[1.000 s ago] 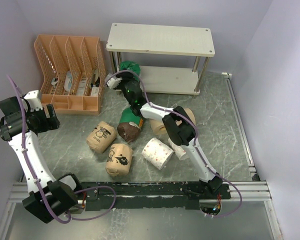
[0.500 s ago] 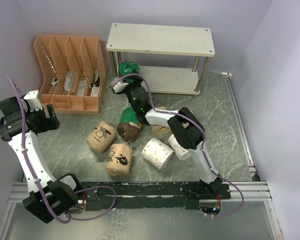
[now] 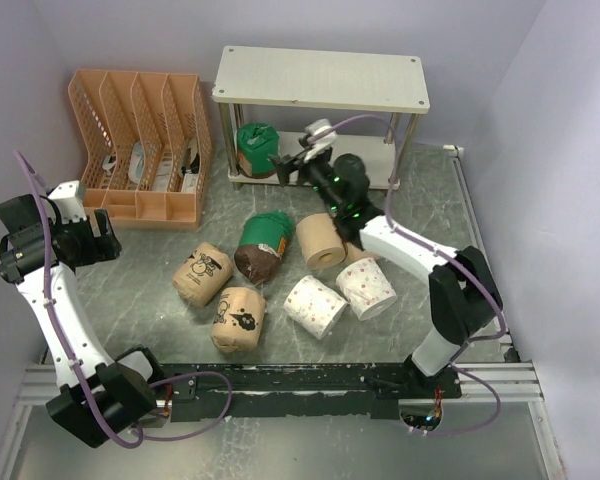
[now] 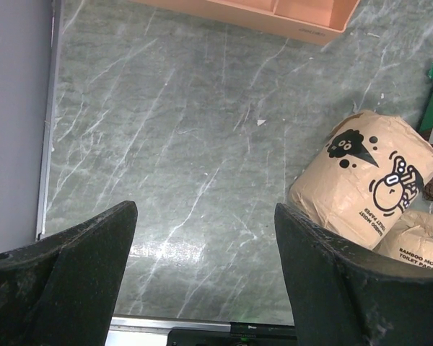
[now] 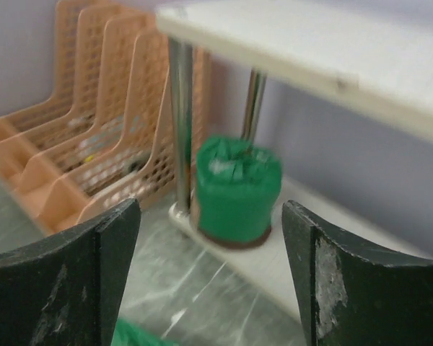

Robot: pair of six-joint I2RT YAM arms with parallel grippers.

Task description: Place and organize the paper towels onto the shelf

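My right gripper will next grab the green-topped roll on the floor by its green wrapper end. The roll's brown base then stays free to stand on the shelf.
One green-topped brown roll stands upright at the left end of the shelf's lower board; the right wrist view shows it beside a silver post. My right gripper is open and empty, just in front of it, not touching. On the floor lie the other green-topped roll, two plain tan rolls, two dotted white rolls and two black-printed tan rolls. My left gripper is open and empty above bare floor, left of a printed roll.
An orange slotted file organizer stands left of the shelf, close to its left post. The shelf's top board is bare. Grey walls close in the left, back and right sides. A metal rail runs along the near edge.
My right gripper has let go of the green-topped roll, now standing on the lower board, and swung back to the right. The arm's shift uncovered the tan and dotted rolls. The left arm has not moved.
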